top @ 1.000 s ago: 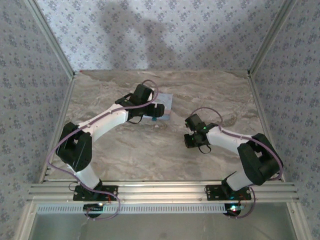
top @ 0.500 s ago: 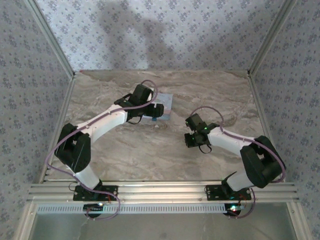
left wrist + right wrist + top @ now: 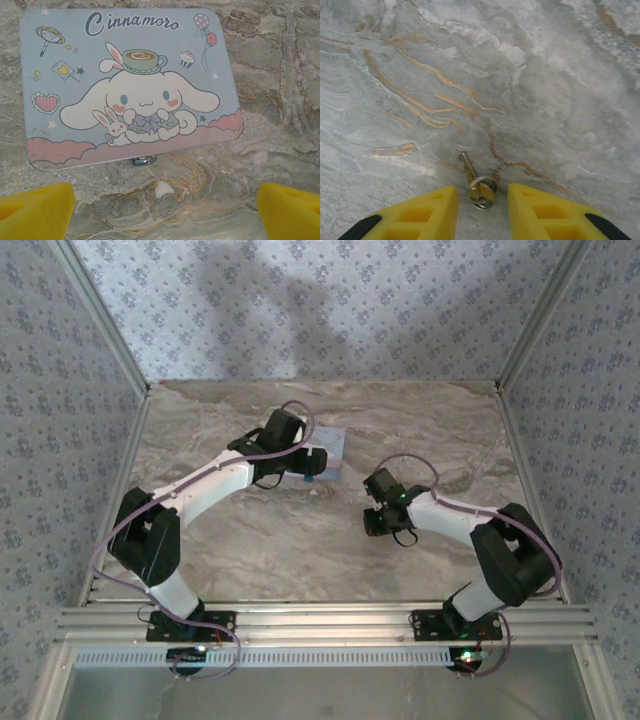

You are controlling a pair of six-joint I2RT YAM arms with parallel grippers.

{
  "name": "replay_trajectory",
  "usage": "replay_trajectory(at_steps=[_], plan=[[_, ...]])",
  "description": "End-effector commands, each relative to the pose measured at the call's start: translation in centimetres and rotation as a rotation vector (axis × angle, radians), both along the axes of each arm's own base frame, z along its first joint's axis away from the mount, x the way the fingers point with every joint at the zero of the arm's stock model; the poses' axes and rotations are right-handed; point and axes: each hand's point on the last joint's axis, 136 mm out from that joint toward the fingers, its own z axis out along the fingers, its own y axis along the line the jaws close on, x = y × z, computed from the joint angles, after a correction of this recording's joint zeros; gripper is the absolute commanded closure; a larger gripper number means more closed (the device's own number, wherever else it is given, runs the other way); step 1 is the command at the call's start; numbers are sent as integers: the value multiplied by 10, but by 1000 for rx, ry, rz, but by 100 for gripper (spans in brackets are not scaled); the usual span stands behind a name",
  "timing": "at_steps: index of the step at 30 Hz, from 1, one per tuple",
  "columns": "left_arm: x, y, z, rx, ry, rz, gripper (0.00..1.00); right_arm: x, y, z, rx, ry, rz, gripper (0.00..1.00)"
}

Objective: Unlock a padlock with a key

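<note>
My right gripper should close on the key now. My open fingers are level with the silvery ring and beside the key's head, so they would hold the key.
The padlock (image 3: 144,160) is tiny and blue with a silvery shackle. It hangs at the front edge of a light-blue cartoon tin (image 3: 130,85), and most of it is tucked under the lid's rim. My left gripper (image 3: 165,212) is open wide just in front of it, with its yellow fingers (image 3: 37,207) at the frame's bottom corners. The key (image 3: 480,187), brass with a small silver ring, lies on the marble with its blade pointing away. My right gripper (image 3: 482,220) is open, a finger on each side of the key's head and touching neither side.
The marble table (image 3: 300,540) is ringed by patterned walls and aluminium posts. The tin (image 3: 336,446) lies at mid-table under the left gripper (image 3: 308,462). The right gripper (image 3: 374,520) is low over bare marble to the tin's right and nearer.
The right gripper's jaws have spread apart, and the right arm has shifted slightly left. The left arm has barely moved.
</note>
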Motion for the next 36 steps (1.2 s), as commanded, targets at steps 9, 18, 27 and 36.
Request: replay_trajectory(at_steps=[9,18,27,36], plan=[[-1,5,10,-18,-24,20,6,4,0,-6,-53,10,-27,69],[-1,5,11,-20,-27,20,6,-3,-9,-6,-81,21,-29,87],[-4,4,12,-40,-20,19,6,-1,-9,9,39,-17,-49,100],[-24,-22,39,-302,17,-21,6,21,9,71,511,-199,-71,100]])
